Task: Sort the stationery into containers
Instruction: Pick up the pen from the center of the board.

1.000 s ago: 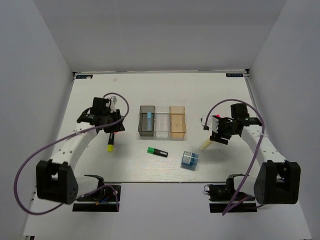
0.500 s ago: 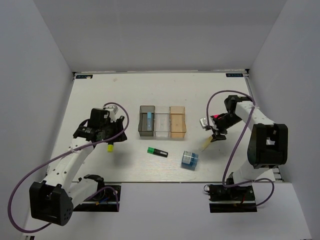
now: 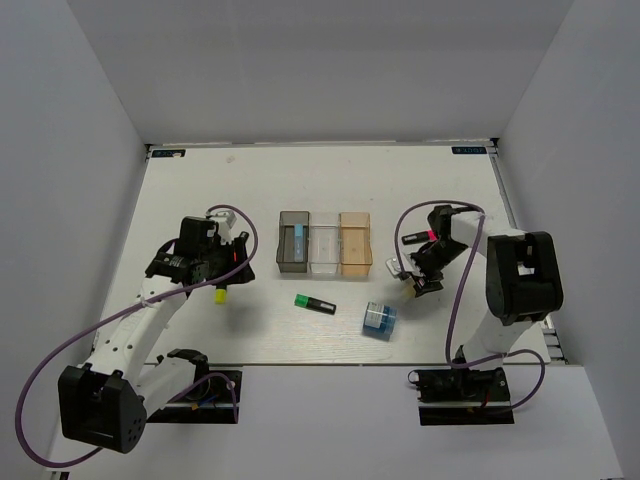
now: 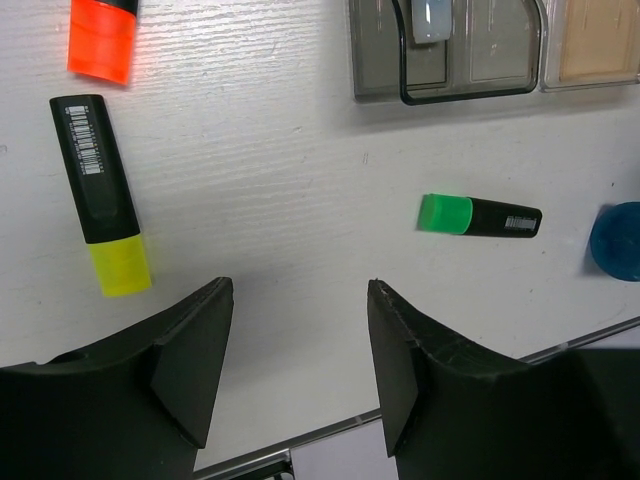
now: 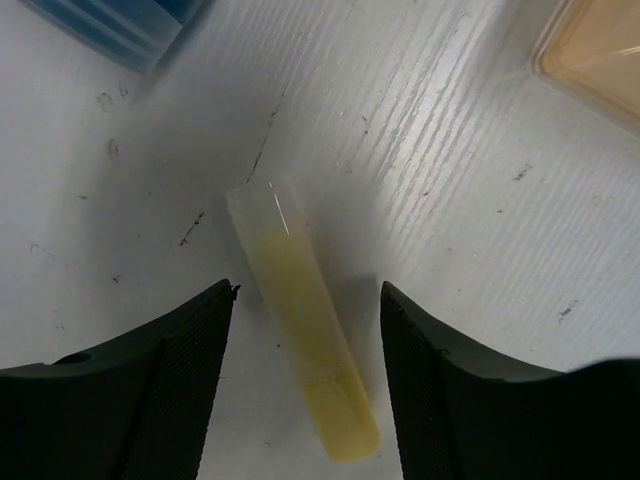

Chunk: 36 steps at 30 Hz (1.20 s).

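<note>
My right gripper's fingers are open with gaps beside the stick, so the pale yellow stick (image 3: 409,289) (image 5: 300,345) would stay on the tabletop if I lifted the gripper now.
Three bins stand in a row: smoky grey (image 3: 293,245) holding a light blue stick (image 4: 432,18), clear (image 3: 325,246), and amber (image 3: 356,244). My right gripper (image 3: 414,282) is open and low over the table, its fingers astride a pale yellow stick (image 5: 300,345) without touching it. My left gripper (image 4: 300,340) is open and empty above bare table, right of a yellow-capped marker (image 4: 102,196). An orange-capped marker (image 4: 100,40) lies beyond it. A green-capped marker (image 3: 315,303) and a round blue tub (image 3: 379,319) lie in front of the bins. A pink-capped marker (image 3: 420,236) lies behind the right gripper.
The table's near edge (image 4: 300,440) runs just below the left fingers. The blue tub (image 5: 110,30) and the amber bin's corner (image 5: 600,45) lie close to the right gripper. White walls enclose the table on three sides.
My right gripper has swung left and down onto the pale yellow stick, now astride it. My left arm pulled nearer a second ago and has since held still.
</note>
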Available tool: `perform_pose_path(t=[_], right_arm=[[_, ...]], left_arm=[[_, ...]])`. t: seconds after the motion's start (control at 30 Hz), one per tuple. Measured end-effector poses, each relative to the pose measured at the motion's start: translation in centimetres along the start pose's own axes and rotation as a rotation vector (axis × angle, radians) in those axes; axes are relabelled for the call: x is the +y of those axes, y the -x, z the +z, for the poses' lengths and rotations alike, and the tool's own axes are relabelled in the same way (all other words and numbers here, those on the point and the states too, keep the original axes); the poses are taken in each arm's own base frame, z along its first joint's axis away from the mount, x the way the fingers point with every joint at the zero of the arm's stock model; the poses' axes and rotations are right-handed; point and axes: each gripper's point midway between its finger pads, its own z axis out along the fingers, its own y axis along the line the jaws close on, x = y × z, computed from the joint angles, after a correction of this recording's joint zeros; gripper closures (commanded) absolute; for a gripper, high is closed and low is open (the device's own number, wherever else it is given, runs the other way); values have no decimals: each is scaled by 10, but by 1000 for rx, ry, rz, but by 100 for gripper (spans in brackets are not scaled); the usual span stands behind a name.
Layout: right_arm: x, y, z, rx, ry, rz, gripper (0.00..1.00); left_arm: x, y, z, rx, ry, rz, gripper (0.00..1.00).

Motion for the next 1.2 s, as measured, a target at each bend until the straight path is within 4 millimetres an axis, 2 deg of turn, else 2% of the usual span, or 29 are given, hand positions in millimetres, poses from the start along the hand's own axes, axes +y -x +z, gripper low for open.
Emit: perform_pose_path(t=[0.1, 0.2, 0.3, 0.33, 0.43, 0.53, 0.7, 0.9, 1.03, 1.2], right_arm=[[3, -7, 6, 26, 6, -11, 39], [7, -7, 8, 38, -4, -18, 48], [13, -7, 8, 57, -25, -35, 66], [15, -6, 8, 60, -26, -37, 76], [15, -7, 8, 66, -28, -43, 91], [15, -7, 8, 64, -22, -40, 98], [12, -9, 4, 82, -15, 17, 100], [-3, -18, -17, 167, -101, 179, 100], [-8, -5, -38, 172, -195, 261, 100], [-28, 30, -67, 99, -332, 334, 100]], left_arm=[[0, 0, 0, 0, 0, 1, 33], [0, 0, 0, 0, 0, 3, 33], [0, 0, 0, 0, 0, 4, 33], [0, 0, 0, -1, 0, 4, 33], [0, 0, 0, -2, 0, 5, 33], [0, 0, -1, -4, 1, 5, 33], [2, 1, -2, -12, 9, 7, 32], [3, 1, -2, -13, 14, 6, 32], [3, 1, -2, -13, 15, 6, 32], [3, 1, -2, -13, 16, 6, 32]])
